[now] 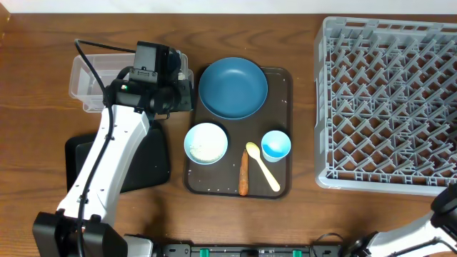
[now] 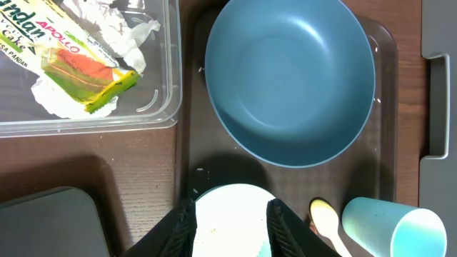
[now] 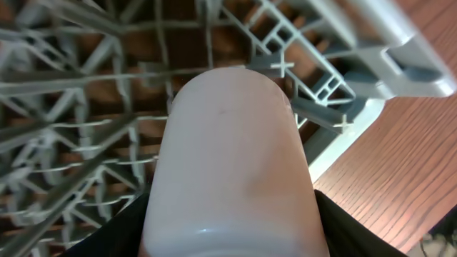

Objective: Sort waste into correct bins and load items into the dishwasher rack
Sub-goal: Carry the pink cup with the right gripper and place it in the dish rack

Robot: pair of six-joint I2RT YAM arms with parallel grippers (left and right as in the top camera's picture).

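I need to reach the light blue cup with my left gripper and grab it by its rim. The cup's base then stays free, so I can hand the cup over to my right gripper.
My left gripper (image 2: 232, 232) is open and empty, its fingers either side of the white bowl (image 2: 232, 210) below it. In the overhead view it (image 1: 177, 91) hovers between the clear tub (image 1: 89, 78) and the dark blue plate (image 1: 233, 87). The yellow-green wrapper (image 2: 78, 71) and white tissue (image 2: 132, 32) lie in the clear tub. The light blue cup (image 1: 275, 145), pale yellow spoon (image 1: 263, 168) and orange carrot (image 1: 243, 175) lie on the brown serving tray (image 1: 282, 78). My right gripper (image 3: 232, 239) is shut on the pink cup (image 3: 232, 157) above a corner of the grey rack (image 3: 86, 107).
The black tray (image 1: 146, 168) lies left of the serving tray, partly under my left arm. The rack (image 1: 389, 107) fills the right side. Only part of my right arm (image 1: 446, 207) shows at the lower right corner of the overhead view. Rice bits speckle the bowl.
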